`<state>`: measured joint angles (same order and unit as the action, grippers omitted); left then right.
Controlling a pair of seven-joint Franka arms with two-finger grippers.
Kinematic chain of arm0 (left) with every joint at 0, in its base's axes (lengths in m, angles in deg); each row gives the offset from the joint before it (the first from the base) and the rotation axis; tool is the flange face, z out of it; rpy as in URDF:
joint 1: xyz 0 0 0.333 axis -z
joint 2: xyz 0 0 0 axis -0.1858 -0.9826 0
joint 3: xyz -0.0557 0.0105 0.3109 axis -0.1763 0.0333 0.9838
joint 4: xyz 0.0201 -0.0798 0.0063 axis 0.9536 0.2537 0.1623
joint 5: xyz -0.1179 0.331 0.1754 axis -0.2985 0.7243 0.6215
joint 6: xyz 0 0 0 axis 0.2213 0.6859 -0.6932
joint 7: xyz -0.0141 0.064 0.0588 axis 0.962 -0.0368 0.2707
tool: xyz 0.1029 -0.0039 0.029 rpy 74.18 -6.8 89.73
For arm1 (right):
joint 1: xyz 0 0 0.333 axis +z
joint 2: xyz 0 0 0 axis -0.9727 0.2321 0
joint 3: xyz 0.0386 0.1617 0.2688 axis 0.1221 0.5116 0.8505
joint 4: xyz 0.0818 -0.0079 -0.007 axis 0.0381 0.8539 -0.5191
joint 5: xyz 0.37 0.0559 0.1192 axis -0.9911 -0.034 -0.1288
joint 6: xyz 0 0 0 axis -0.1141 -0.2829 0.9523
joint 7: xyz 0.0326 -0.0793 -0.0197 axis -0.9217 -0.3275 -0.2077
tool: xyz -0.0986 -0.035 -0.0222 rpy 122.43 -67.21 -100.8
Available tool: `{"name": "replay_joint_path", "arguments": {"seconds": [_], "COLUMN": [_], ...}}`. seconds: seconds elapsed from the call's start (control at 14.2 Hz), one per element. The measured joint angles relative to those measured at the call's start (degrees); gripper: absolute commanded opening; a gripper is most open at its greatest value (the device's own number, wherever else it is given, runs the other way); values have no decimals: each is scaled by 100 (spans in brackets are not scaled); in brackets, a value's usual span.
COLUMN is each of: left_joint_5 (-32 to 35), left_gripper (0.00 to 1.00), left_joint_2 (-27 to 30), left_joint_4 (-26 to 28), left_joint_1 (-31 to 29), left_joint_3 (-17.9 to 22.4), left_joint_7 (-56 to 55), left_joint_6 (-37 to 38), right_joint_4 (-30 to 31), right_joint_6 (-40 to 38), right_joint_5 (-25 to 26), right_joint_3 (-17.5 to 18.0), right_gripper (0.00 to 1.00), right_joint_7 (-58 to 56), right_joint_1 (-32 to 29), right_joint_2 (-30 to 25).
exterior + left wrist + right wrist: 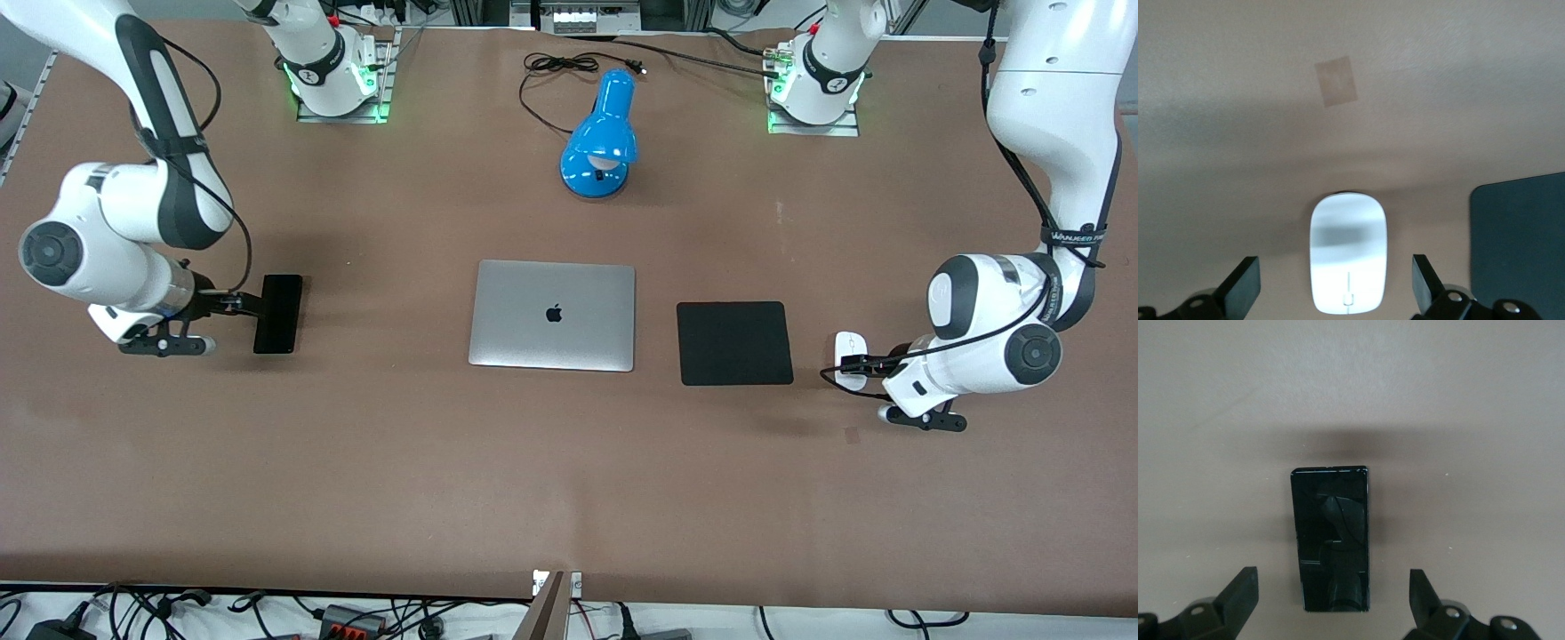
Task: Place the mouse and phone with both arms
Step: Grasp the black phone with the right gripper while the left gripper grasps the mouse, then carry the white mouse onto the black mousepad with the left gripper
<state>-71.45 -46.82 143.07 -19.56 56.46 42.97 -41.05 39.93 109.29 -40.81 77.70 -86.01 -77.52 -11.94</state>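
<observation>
The white mouse (849,348) should go on the black pad (735,343), so my left gripper needs to hold it by its long sides next.
The white mouse (849,348) lies on the brown table toward the left arm's end, beside the black pad. My left gripper (855,363) hangs low over it, open. In the left wrist view the mouse (1348,253) lies between the spread fingers (1243,283), untouched. The black phone (277,313) lies flat toward the right arm's end. My right gripper (242,305) is open over the phone's edge. In the right wrist view the phone (1331,537) sits between the wide-apart fingers (1241,590) with gaps on both sides.
A closed silver laptop (553,314) lies mid-table, with a square black pad (734,342) beside it toward the left arm's end. A blue desk lamp (603,133) and its cable (569,64) lie near the robot bases. A small tape patch (1336,81) marks the table near the mouse.
</observation>
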Motion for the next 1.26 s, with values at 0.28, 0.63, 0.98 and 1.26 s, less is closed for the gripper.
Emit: {"name": "replay_joint_path", "arguments": {"seconds": [0.28,0.63,0.98,1.26], "left_joint_5": [67,67,69,70], "left_gripper": [100,98,60,40], "left_joint_2": [-53,-75,-75,-64], "left_joint_4": [287,606,718,735], "left_joint_1": [5,31,25,8], "left_joint_3": [-1,-6,-5,-6], "left_joint_7": [6,8,18,67], "left_joint_6": [-352,-696,-880,-913], "right_joint_4": [9,8,8,8], "right_joint_6": [250,298,298,299], "right_joint_5": [0,-4,-161,-173], "right_joint_3": [0,0,0,3], "right_gripper": [100,100,100,100], "right_joint_7": [0,16,31,31], "right_joint_1": [0,-9,-22,-22], "right_joint_2": [504,751,899,958]}}
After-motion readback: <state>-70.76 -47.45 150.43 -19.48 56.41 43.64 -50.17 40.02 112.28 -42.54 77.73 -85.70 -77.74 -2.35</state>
